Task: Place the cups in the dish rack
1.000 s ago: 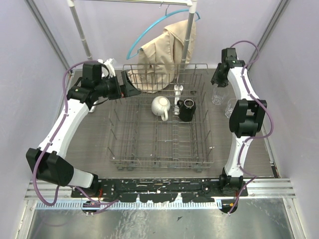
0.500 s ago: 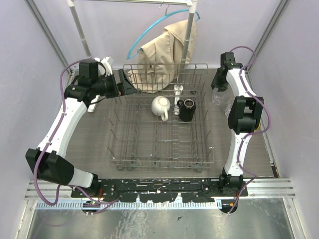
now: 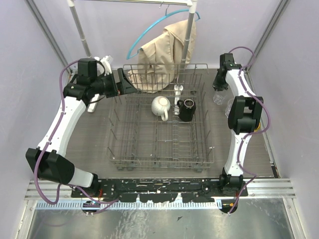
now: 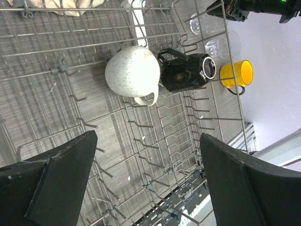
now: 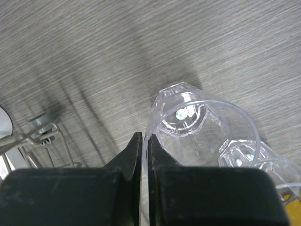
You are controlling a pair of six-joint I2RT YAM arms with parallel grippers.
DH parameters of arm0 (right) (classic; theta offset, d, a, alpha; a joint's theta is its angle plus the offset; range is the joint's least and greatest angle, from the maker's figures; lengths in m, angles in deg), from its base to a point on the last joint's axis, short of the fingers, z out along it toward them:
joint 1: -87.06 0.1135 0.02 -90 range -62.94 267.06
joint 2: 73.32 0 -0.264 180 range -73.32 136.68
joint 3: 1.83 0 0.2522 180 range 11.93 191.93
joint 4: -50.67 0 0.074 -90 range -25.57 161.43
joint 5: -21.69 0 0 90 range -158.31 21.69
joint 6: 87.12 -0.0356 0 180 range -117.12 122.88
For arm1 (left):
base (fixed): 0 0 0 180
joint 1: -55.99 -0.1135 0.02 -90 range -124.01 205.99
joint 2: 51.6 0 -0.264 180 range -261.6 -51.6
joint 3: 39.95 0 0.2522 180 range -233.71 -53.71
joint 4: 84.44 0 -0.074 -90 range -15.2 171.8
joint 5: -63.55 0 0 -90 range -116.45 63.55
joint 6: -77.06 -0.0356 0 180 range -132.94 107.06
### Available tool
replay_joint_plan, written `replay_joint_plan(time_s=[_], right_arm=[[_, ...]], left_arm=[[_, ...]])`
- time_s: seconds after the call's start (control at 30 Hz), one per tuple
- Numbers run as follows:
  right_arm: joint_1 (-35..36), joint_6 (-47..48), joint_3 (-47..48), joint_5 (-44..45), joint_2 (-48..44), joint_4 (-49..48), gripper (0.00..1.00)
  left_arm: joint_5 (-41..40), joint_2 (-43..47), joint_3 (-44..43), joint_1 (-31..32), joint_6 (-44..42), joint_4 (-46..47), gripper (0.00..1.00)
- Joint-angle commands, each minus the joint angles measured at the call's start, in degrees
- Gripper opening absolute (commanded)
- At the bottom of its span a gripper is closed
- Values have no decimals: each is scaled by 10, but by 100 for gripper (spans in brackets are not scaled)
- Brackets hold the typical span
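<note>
My right gripper is pinching the clear glass tumbler (image 5: 202,127) by its rim (image 5: 146,137) from inside and outside, so the tumbler would come up if I lifted.
The grey wire dish rack (image 3: 159,162) holds a white mug (image 3: 160,106) and a black mug (image 3: 187,109) at its far side. My right gripper (image 5: 145,139) is shut on the rim of a clear glass tumbler (image 5: 202,127), one finger inside and one outside its wall. A second tumbler (image 5: 249,155) stands touching it, right of the rack. The left wrist view shows the white mug (image 4: 131,70), the black mug (image 4: 186,71) and a yellow mug (image 4: 236,74) on the table outside the rack. My left gripper (image 4: 150,179) hangs open over the rack's far left corner, holding nothing.
A clothes rail (image 3: 187,30) with a beige garment (image 3: 167,50) and a blue hanger stands behind the rack. Purple walls close in on both sides. The rack's right wall (image 4: 225,56) runs between the mugs inside and the tumblers.
My right gripper has closed onto the tumbler's rim after the arm came down. The left arm has drifted a little to the left, still open.
</note>
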Motion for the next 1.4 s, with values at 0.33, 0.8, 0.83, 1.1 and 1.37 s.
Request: replay_joint_plan(time_s=[0.33,0.8,0.83,1.1,1.37], right_arm=[[-17,-31,-13,12,-206,-12,0],[-17,-131,-72,-134,-417,-54,0],[-16,-141,-78,-158,-426,-58,1],[16,-244,-203,-334,-512,-201,0],[120,-325,-273,-387,-517,-342,1]], left_arm=[[125,-4,25,-2,109,124,98],[254,-7,148,-3,303,386,98],[256,-7,153,-2,319,396,98],[260,-1,198,-2,516,557,98],[242,19,238,-3,589,617,98]])
